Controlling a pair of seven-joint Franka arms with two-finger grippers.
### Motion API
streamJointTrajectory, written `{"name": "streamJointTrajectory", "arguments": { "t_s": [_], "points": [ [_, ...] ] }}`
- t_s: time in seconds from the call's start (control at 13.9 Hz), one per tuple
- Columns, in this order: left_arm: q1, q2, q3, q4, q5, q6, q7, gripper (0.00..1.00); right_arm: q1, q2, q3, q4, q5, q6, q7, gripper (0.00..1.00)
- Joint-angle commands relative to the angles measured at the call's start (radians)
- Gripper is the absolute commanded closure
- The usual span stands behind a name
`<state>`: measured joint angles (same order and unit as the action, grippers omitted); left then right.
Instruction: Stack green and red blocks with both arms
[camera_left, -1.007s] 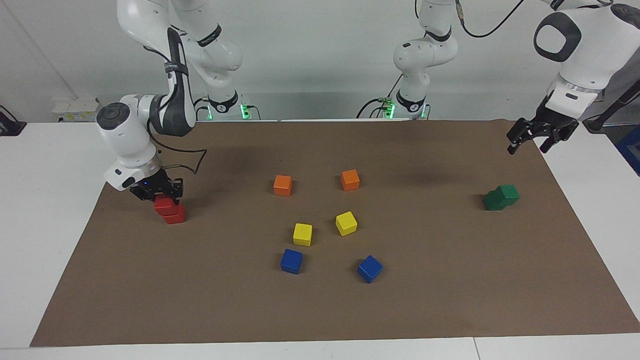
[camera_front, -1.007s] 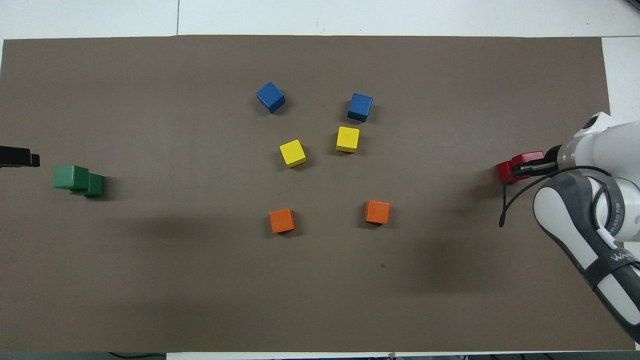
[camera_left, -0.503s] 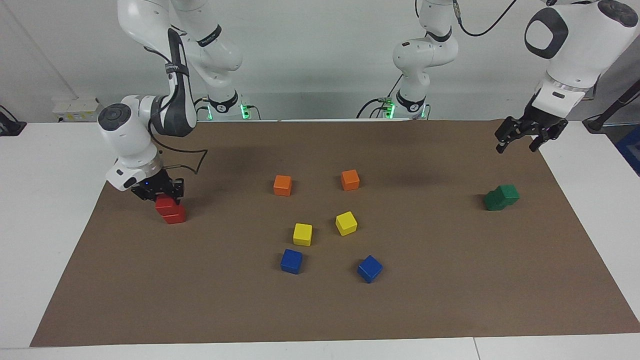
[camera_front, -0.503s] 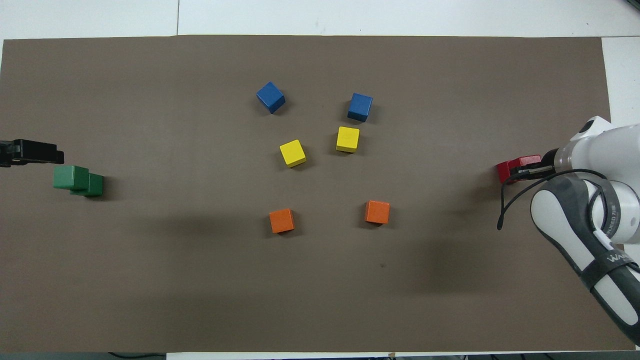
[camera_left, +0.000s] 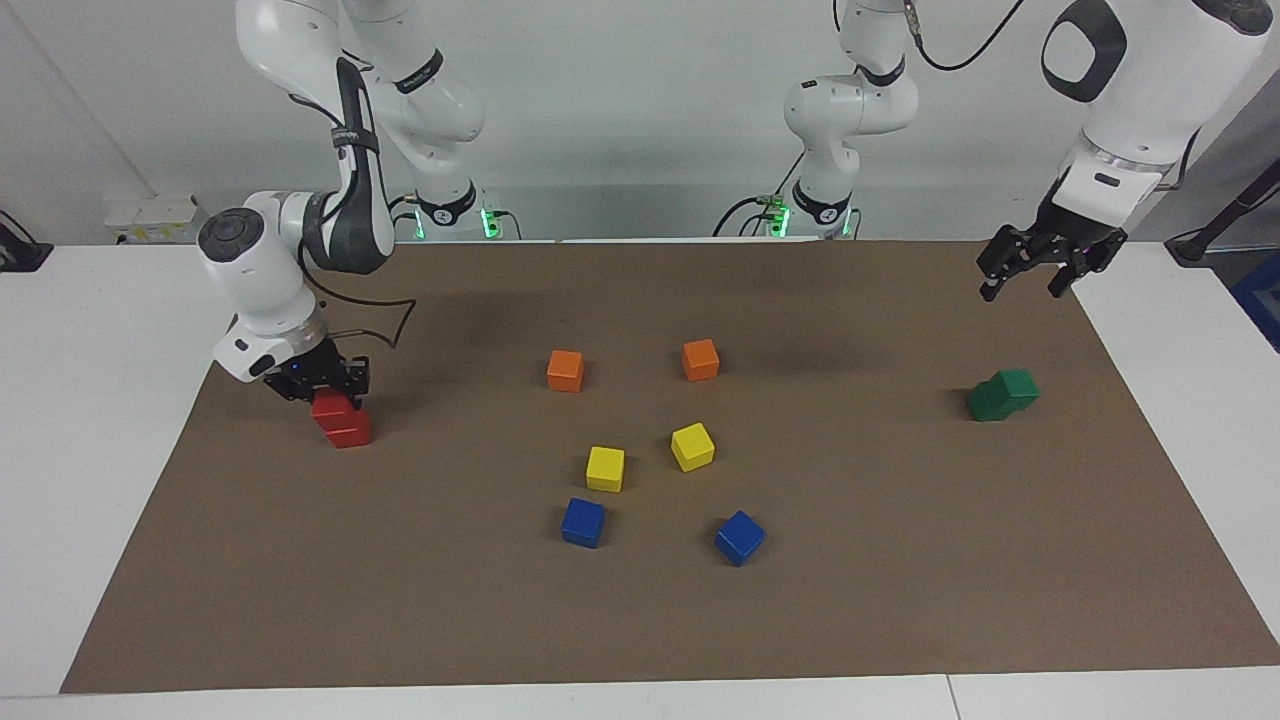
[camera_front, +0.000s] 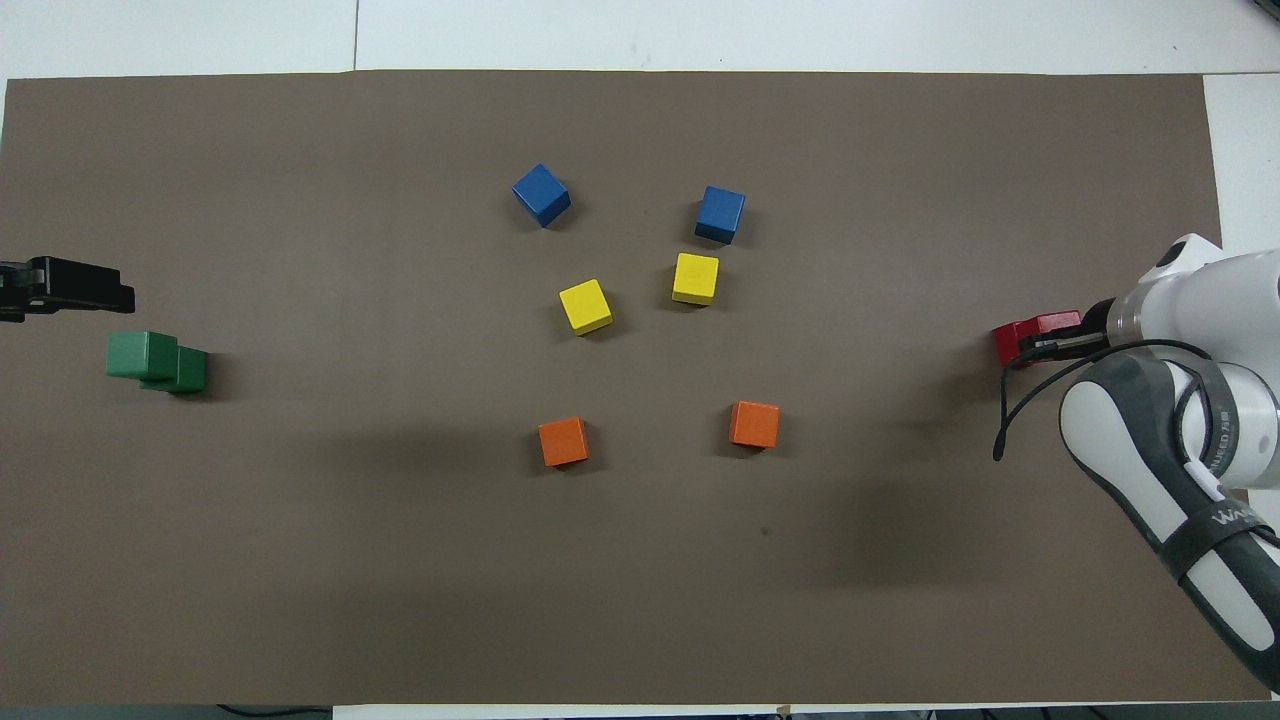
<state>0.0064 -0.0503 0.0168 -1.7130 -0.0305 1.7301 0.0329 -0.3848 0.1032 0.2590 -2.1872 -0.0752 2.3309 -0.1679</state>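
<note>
The upper red block (camera_front: 1057, 322) is over the lower red block (camera_front: 1008, 343) in the overhead view, so it would stay standing. My right gripper needs to let go of it.
Two red blocks stand stacked near the right arm's end of the mat, the upper red block (camera_left: 329, 404) on the lower one (camera_left: 350, 431). My right gripper (camera_left: 320, 385) is shut on the upper block, whose red edge also shows in the overhead view (camera_front: 1030, 333). Two green blocks sit stacked near the left arm's end, the upper green block (camera_left: 1018, 385) shifted off the lower one (camera_left: 986, 403); both also show in the overhead view (camera_front: 142, 353). My left gripper (camera_left: 1026, 280) is open and empty, raised over the mat beside the green stack, partly in the overhead view (camera_front: 70, 290).
Two orange cubes (camera_left: 565, 370) (camera_left: 700, 360), two yellow cubes (camera_left: 605, 468) (camera_left: 692, 446) and two blue cubes (camera_left: 583, 522) (camera_left: 739, 537) lie in the middle of the brown mat (camera_left: 900, 560). White table surrounds the mat.
My left gripper has risen and drifted inward over the mat, away from the green stack. My right gripper has lowered the upper red block slightly towards the lower one.
</note>
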Motion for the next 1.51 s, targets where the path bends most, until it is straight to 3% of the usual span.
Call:
{"name": "streamJointTrajectory", "arguments": {
  "t_s": [0.0,0.36,0.58,0.79,1.01,1.15,1.29,1.44],
  "points": [
    [-0.028,0.021,0.017,0.042,0.021,-0.078,-0.016,0.00,-0.005,-0.013,0.005,-0.020,0.015,0.027,-0.002,1.00],
    [-0.051,0.029,0.022,0.061,0.044,-0.100,-0.016,0.00,-0.006,-0.013,0.005,-0.020,0.015,0.027,-0.002,1.00],
    [-0.046,0.026,0.022,0.050,0.035,-0.052,-0.016,0.00,-0.006,-0.011,0.005,-0.020,0.015,0.027,-0.004,0.74],
    [-0.043,0.024,0.022,0.049,0.035,-0.050,-0.018,0.00,-0.008,-0.013,0.005,-0.020,0.015,0.028,-0.004,0.63],
    [-0.045,0.024,0.022,0.050,0.034,-0.052,-0.018,0.00,-0.008,-0.010,0.005,-0.020,0.015,0.057,-0.004,0.25],
    [-0.040,0.026,0.022,0.053,0.028,-0.053,-0.019,0.00,-0.008,-0.008,0.005,-0.020,0.015,0.059,-0.004,0.09],
    [-0.036,0.023,0.020,0.052,0.021,-0.058,-0.019,0.00,-0.008,-0.008,0.005,-0.020,0.015,0.061,-0.002,0.02],
    [-0.036,0.023,0.022,0.052,0.021,-0.060,-0.018,0.00,-0.008,-0.008,0.005,-0.016,0.015,0.059,0.002,0.01]
  ]
}}
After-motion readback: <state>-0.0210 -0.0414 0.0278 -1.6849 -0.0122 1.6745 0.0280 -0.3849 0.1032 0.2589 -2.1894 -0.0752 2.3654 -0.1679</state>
